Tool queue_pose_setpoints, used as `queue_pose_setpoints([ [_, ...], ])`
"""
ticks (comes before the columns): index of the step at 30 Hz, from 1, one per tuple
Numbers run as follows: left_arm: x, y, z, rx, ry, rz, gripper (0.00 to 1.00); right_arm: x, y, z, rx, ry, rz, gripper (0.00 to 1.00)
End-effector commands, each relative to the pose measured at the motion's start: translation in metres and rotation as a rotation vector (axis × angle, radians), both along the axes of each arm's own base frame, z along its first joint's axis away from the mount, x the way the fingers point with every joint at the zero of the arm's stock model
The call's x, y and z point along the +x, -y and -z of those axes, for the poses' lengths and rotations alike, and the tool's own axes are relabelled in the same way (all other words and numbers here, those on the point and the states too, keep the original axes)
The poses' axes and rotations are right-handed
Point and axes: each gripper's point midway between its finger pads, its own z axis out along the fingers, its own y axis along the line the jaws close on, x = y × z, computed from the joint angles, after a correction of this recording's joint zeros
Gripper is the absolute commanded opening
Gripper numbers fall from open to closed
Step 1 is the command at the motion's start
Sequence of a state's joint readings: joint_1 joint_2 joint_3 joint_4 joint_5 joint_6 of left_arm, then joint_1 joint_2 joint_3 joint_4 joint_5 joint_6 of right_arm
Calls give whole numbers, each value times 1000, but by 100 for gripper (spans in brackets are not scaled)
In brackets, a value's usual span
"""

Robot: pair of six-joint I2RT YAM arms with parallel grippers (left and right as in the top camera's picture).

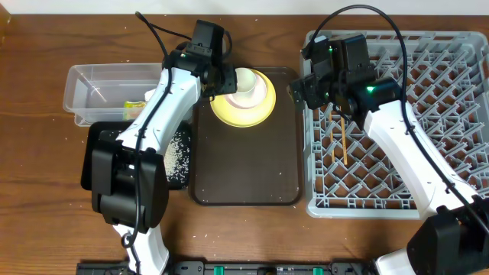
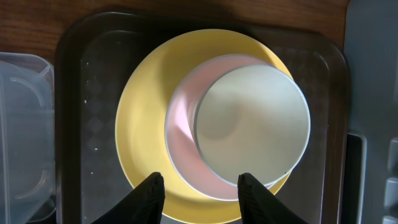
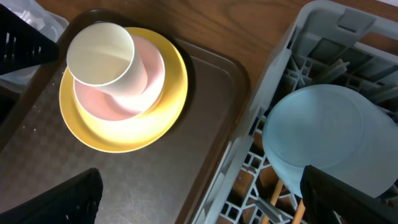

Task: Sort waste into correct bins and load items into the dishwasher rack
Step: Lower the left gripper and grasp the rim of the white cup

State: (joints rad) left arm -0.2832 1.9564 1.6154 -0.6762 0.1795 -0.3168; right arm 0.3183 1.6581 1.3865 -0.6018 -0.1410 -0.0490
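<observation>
My left gripper should move down about 6 cm toward its rim (image 1: 238, 85) next, before closing on the white cup, since both fingers stop short, over the yellow plate (image 1: 260, 111).
On the brown serving tray (image 1: 244, 172) a yellow plate (image 1: 260, 111) carries a pink bowl (image 2: 183, 118) with a small white cup (image 2: 252, 121) in it. My left gripper (image 2: 200, 186) hovers open over the plate's near rim, holding nothing. My right gripper (image 3: 202, 199) stands wide open and empty, straddling the tray's edge and the left wall of the grey dishwasher rack (image 1: 451, 84). A light blue bowl (image 3: 323, 134) and two chopsticks (image 1: 344, 141) lie in the rack. The yellow-green wrapper (image 1: 134, 105) is in the clear tub (image 1: 92, 80). Rice grains (image 1: 179, 153) lie in the black tray (image 1: 98, 141).
The left arm stretches over the black tray and the tub's right end. The right arm crosses the rack diagonally. Bare wooden table (image 1: 38, 214) shows to the left and front of the bins.
</observation>
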Motion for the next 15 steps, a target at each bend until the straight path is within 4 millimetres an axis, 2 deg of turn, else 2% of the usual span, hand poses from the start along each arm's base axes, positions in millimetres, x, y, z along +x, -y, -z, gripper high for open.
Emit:
queue_pose_setpoints([
  [1, 0, -4, 10, 22, -15, -5, 42, 1, -2, 1, -9, 4, -12, 99],
  [6, -2, -4, 17, 26, -31, -4, 42, 1, -2, 1, -9, 4, -12, 99],
  [15, 1, -4, 51, 37, -80, -10, 41, 1, -2, 1, -9, 4, -12, 99],
])
